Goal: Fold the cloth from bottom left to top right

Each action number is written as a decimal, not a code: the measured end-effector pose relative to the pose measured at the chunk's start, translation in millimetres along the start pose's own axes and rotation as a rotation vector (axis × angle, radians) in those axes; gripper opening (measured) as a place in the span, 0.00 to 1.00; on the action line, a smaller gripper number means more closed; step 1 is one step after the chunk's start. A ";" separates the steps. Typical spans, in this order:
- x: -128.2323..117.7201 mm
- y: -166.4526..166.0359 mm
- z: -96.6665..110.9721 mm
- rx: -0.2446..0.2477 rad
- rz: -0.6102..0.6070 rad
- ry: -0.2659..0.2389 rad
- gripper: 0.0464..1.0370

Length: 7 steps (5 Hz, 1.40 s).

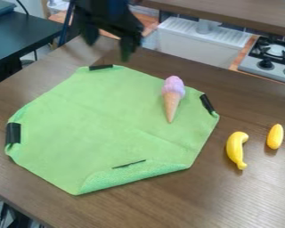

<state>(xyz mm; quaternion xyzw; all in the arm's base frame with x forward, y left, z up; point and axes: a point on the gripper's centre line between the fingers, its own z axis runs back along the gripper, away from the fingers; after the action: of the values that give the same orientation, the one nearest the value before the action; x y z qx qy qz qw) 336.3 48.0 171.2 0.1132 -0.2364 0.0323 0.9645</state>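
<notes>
My gripper grabs the green cloth's black-clipped corner farthest from the ice cream cone [172, 95] next, to fold the cloth across itself.
The black gripper [110, 46] hangs above the table's back edge, past the cloth's upper side, its two fingers spread apart with nothing between them. A green cloth [103, 124] lies mostly flat on the wooden table, with black clips or strips at its top, left and right corners. Its lower edge is turned up in a narrow flap, with a thin dark strip beside it. On the cloth's upper right part lies a toy ice cream cone [172, 95], pink scoop toward the back and tip toward the front.
A yellow toy banana [236, 149] and a smaller yellow oval toy [275, 136] lie on the wooden table [252, 196] right of the cloth. Behind stand a white sink [198, 42] and a stove [273, 58]. A dark table [20, 35] is at upper left.
</notes>
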 end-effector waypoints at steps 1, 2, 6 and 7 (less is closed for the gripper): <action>-21.1 24.4 -7.8 -0.005 0.216 0.046 0.96; -46.5 40.5 -15.1 -0.004 0.370 0.064 0.96; -126.4 52.4 -48.9 -0.038 0.620 0.165 0.96; -130.4 60.5 -49.6 -0.034 0.654 0.164 0.96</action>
<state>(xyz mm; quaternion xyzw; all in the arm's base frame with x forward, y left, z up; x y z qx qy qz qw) 235.9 117.3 80.2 0.0123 -0.1821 0.3452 0.9206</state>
